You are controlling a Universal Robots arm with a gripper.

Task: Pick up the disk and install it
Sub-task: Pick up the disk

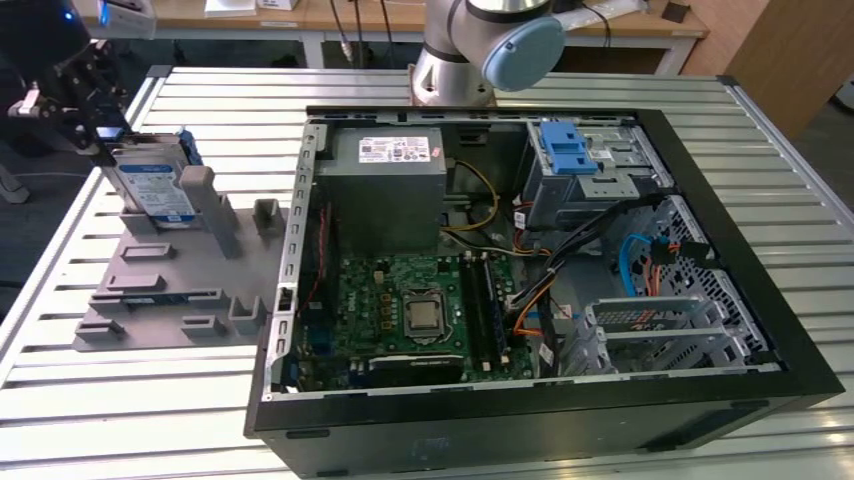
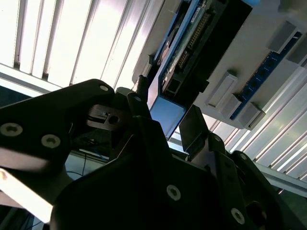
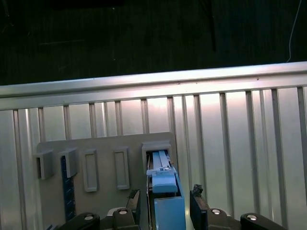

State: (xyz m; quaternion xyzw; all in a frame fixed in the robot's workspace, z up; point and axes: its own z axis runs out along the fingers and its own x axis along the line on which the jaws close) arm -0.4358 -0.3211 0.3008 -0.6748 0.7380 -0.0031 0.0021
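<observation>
My gripper will next grab the disk by its blue frame's exposed end (image 1: 184, 140) to install it in the computer case.
The disk (image 1: 150, 185), silver with a white-and-blue label in a blue carrier frame, stands on edge in a slot of the grey slotted stand (image 1: 160, 300) at the exterior view's left. My gripper (image 1: 114, 143) hangs right over its top end. In the first wrist view the blue end of the disk (image 3: 165, 191) lies between my two fingers (image 3: 197, 201), with a narrow gap on each side. The second wrist view looks along the disk (image 2: 192, 43) from the gripper (image 2: 165, 112). The gripper is open around the disk.
An open black computer case (image 1: 747, 400) fills the middle and right of the slatted metal table (image 1: 134, 420), with a motherboard, cables and a drive bay holding a blue bracket (image 1: 574, 155). The arm's base (image 1: 454, 60) stands behind the case. The stand has other empty slots (image 3: 91, 167).
</observation>
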